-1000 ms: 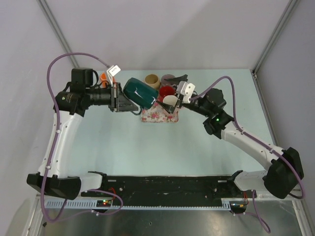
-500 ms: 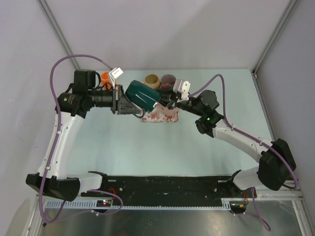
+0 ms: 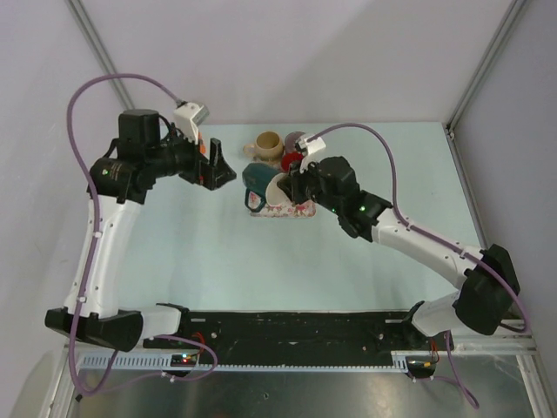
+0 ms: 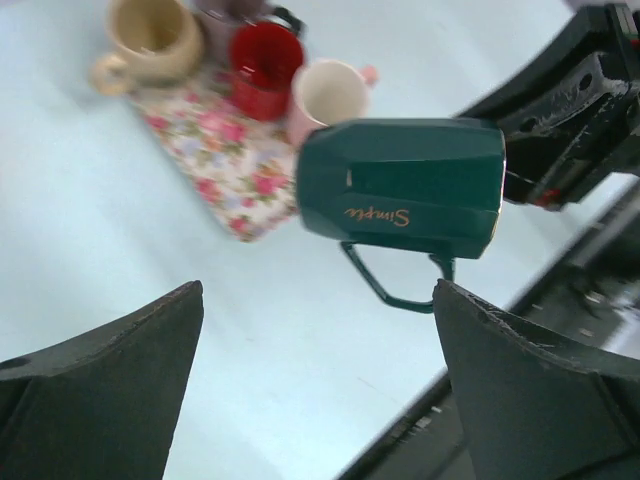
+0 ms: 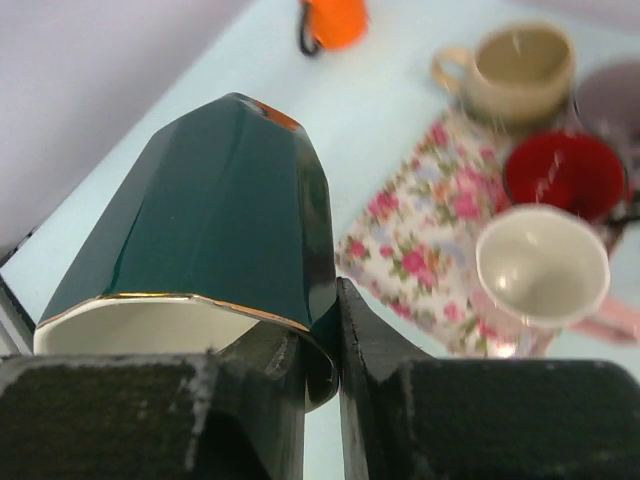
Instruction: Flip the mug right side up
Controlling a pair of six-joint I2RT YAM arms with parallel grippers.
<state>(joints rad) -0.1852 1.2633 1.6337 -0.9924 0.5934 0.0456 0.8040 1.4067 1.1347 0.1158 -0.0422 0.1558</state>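
I need to grab the dark green mug's rim (image 4: 484, 243) near the mug's handle with my left gripper next, to set the mug upright. The mug's bottom then stays free.
The dark green mug (image 3: 258, 181) hangs in the air over the left end of the floral mat (image 3: 287, 212). It lies on its side, with its mouth toward my right arm. My right gripper (image 5: 335, 300) is shut on its gold-edged rim, one finger inside the mouth and one outside. In the left wrist view the mug (image 4: 405, 185) shows its thin handle pointing downward. My left gripper (image 4: 318, 290) stands wide open with nothing between its fingers, drawn back to the left of the mug (image 5: 225, 215). In the top view that left gripper (image 3: 218, 170) is apart from the mug.
On the floral mat (image 5: 420, 250) stand a tan mug (image 5: 515, 65), a red mug (image 5: 565, 175) and a white-and-pink mug (image 5: 540, 265), all mouth up. A greyish-purple mug (image 3: 296, 139) is behind them. An orange mug (image 5: 335, 20) stands on the table at the far left.
My left gripper let go of the green mug, opened wide and pulled back to the left. My right gripper moved in, shut on the mug's rim and now carries it.
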